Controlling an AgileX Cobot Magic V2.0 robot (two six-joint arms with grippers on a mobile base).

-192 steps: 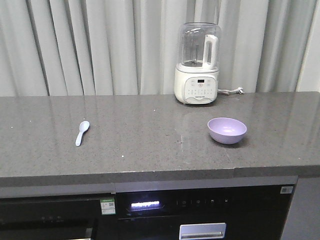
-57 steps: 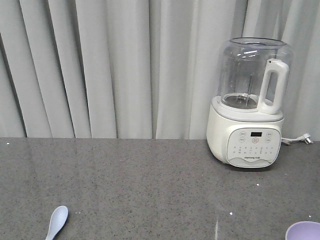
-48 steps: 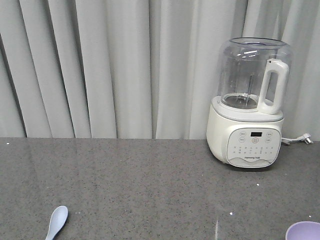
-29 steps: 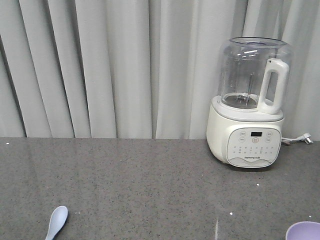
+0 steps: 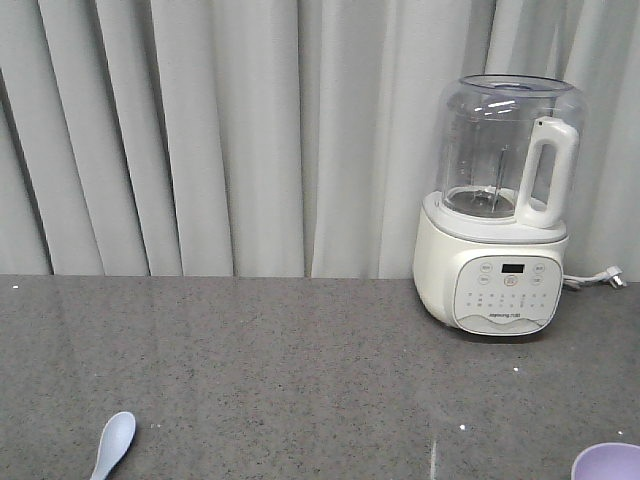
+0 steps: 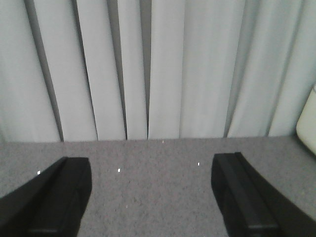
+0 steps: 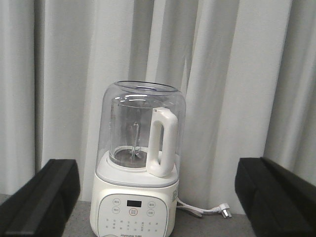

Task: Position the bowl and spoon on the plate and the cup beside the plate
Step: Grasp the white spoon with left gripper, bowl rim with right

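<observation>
The pale blue spoon's rounded scoop [image 5: 118, 430] should stay free for the bowl, so my left gripper should grab its handle [image 5: 102, 466] next.
The pale blue spoon [image 5: 113, 443] lies on the grey counter at the bottom left of the front view, partly cut off by the frame edge. Only the rim of the lavender bowl [image 5: 606, 462] shows at the bottom right corner. The plate and the cup are out of view. My left gripper [image 6: 153, 170] is open above bare counter, with nothing between its black fingers [image 6: 54, 195]. Pointing at the blender, my right gripper [image 7: 158, 173] is also open and holds nothing. Neither gripper shows in the front view.
A white blender [image 5: 503, 215] with a clear jug stands at the back right of the grey counter [image 5: 300, 370], its cord and plug [image 5: 600, 278] trailing right. Grey curtains [image 5: 200, 130] hang right behind the counter.
Since 3.4 s ago the front view has come much closer to the counter, so the spoon and bowl now sit at the bottom edge. Over the last second nothing has visibly moved.
</observation>
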